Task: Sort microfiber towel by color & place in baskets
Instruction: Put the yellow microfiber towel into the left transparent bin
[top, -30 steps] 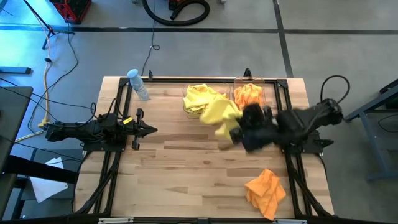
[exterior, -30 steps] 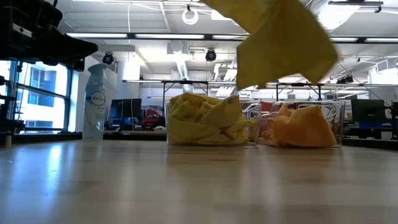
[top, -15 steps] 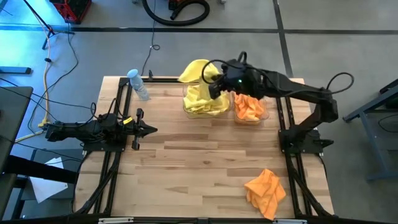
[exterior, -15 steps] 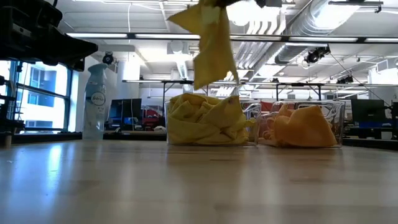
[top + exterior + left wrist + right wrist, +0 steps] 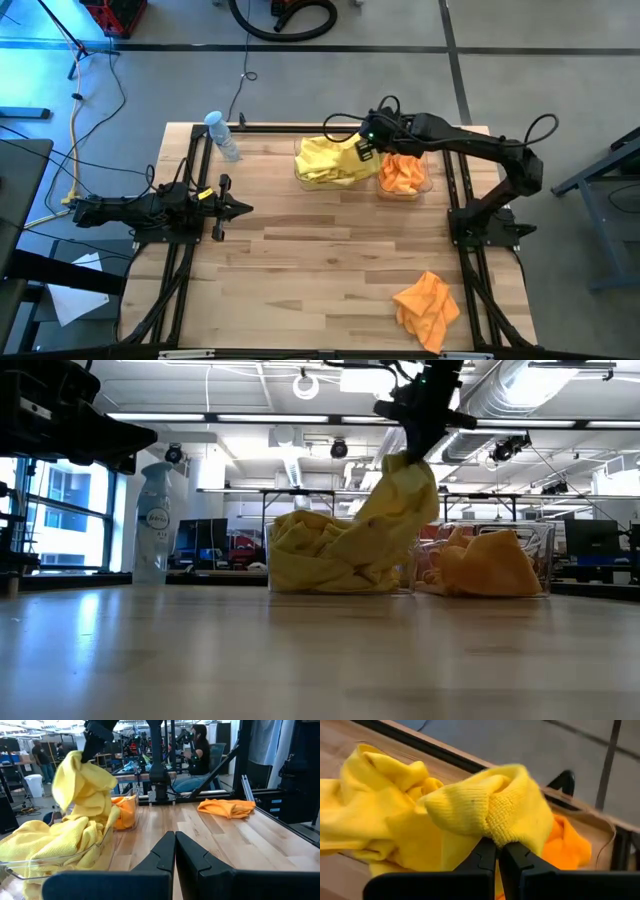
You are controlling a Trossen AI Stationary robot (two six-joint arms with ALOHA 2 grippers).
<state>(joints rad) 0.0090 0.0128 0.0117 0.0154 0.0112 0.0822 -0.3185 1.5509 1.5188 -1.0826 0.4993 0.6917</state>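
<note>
The yellow towel's held fold [image 5: 492, 800] is high beside the orange towels; I must lower the towel onto the yellow pile before my right gripper opens.
My right gripper [image 5: 364, 146] reaches over the far side of the table and is shut on a yellow towel [image 5: 400, 500] above the left clear basket [image 5: 305, 178]. That basket is full of yellow towels [image 5: 325, 555]. The right basket [image 5: 427, 178] beside it holds orange towels [image 5: 488, 565]. One more orange towel [image 5: 428, 305] lies rumpled on the table near the near right corner. My left gripper [image 5: 236, 208] waits shut at the table's left side, touching nothing. My right gripper pinches a bunched fold [image 5: 496, 831] at the top of the yellow towel between its two fingers, coming from above and pointing down. The towel hangs below the fingers [image 5: 418, 430]. Its lower end [image 5: 365, 545] rests on the yellow pile in the left basket.
A clear spray bottle with a pale blue cap [image 5: 222, 135] stands at the far left corner. Black frame rails [image 5: 185, 260] run along the table's left, right and far sides. Bare wood [image 5: 320, 260] spreads across the middle. People sit in the room beyond [image 5: 200, 745].
My right gripper has carried the yellow towel from the table's middle toward the far edge, over the left basket, then down. The towel hung clear of everything before; now its lower end lies on the yellow pile.
</note>
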